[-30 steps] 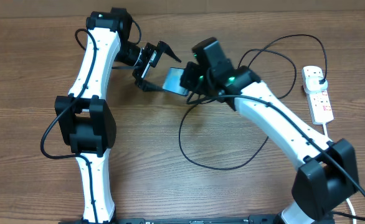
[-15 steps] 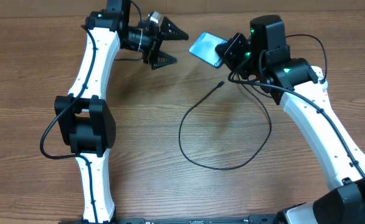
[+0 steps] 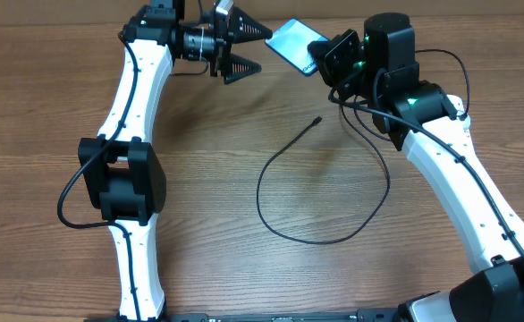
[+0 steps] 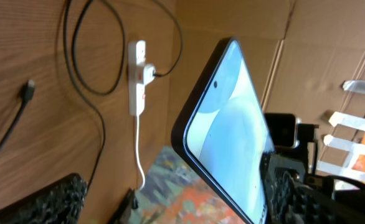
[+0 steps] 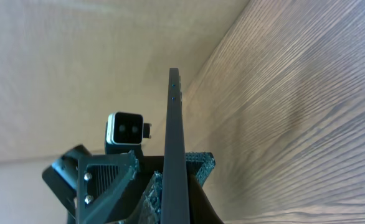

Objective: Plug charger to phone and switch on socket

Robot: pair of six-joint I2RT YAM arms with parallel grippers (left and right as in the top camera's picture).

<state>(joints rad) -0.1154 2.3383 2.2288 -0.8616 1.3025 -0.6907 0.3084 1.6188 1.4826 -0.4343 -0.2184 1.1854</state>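
My left gripper is short of the phone, and the phone's loose end [image 3: 282,35] [image 4: 210,99] is beyond the gripper's fingers. My left gripper would miss it if I closed now, so it should first move toward it.
My right gripper [image 3: 326,61] is shut on the phone [image 3: 293,43], holding it tilted in the air near the table's far edge, its blue screen facing my left gripper. In the right wrist view the phone [image 5: 174,112] shows edge-on between the jaws [image 5: 175,182]. My left gripper [image 3: 244,50] is open and empty, just left of the phone and apart from it. The phone [image 4: 232,124] stands tilted in the middle of the left wrist view. The charger cable [image 3: 271,210] loops on the table, its connector tip [image 3: 317,119] lying free. The socket [image 4: 136,74] shows only in the left wrist view, with a white plug in it.
The right arm [image 3: 441,170] covers the table's right side, where the socket lies hidden in the overhead view. Cardboard walls [image 4: 307,37] stand behind the table. The left arm [image 3: 132,116] runs along the left side.
The right gripper lifted the phone higher and carried it right and toward the far edge. The left gripper rose toward the far edge and now points at the phone.
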